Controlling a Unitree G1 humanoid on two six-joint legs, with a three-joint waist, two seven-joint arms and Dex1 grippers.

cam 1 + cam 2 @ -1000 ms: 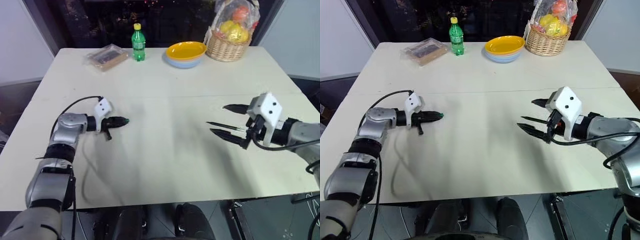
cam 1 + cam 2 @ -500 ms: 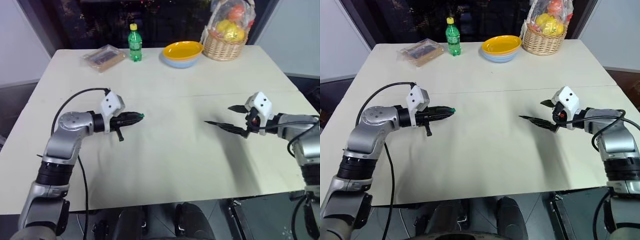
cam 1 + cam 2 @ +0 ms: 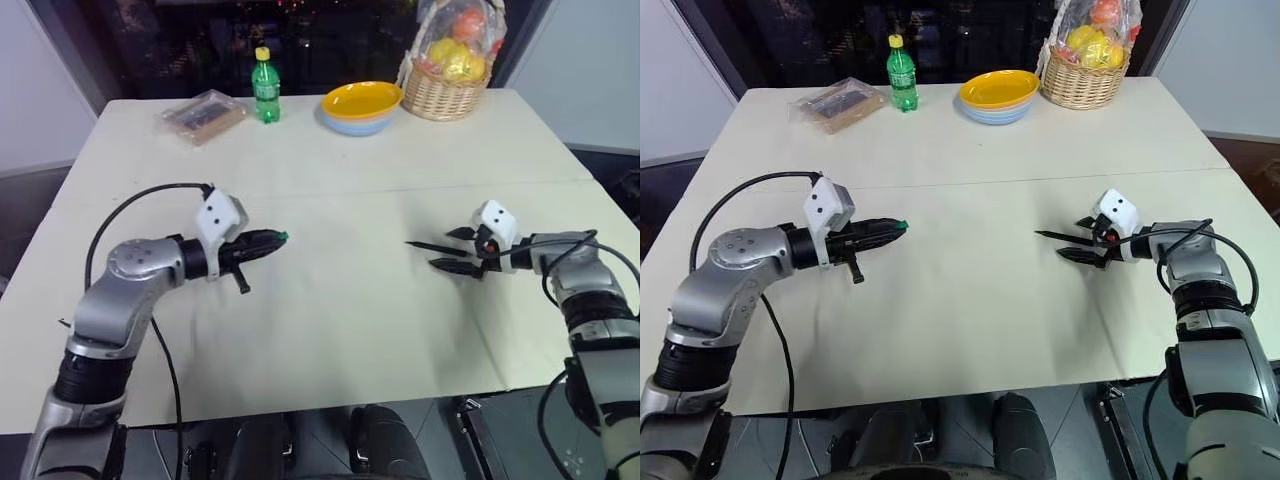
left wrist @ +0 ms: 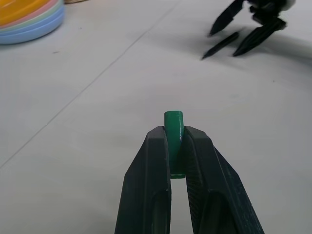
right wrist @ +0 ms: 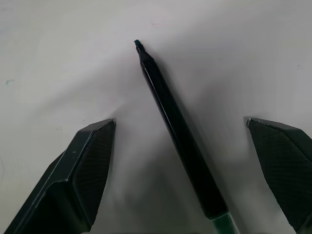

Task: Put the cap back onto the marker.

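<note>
The marker's black body [image 5: 181, 134] is between my fingers, which reach down to the table. My right gripper needs to close on the marker now.
My left gripper [image 3: 270, 239] is shut on the cap [image 4: 173, 127], a small green cylinder that sticks out past the fingertips, held above the left half of the table [image 3: 330, 330]. The marker [image 5: 176, 130], slim and black, lies on the table at the right with its tip toward the middle. My right gripper [image 3: 452, 250] stands open low over it, one finger on each side and neither touching it. In the left wrist view the marker [image 4: 220, 45] and the right gripper lie ahead of the cap.
Along the far edge stand a green bottle [image 3: 264, 85], a clear wrapped packet [image 3: 203, 114], a yellow bowl on stacked bowls [image 3: 362, 103] and a wicker fruit basket [image 3: 450, 78]. A black cable loops from my left wrist.
My right gripper has sunk toward the table and now straddles the marker, which has stayed put. My left gripper has carried the cap up and to the right.
</note>
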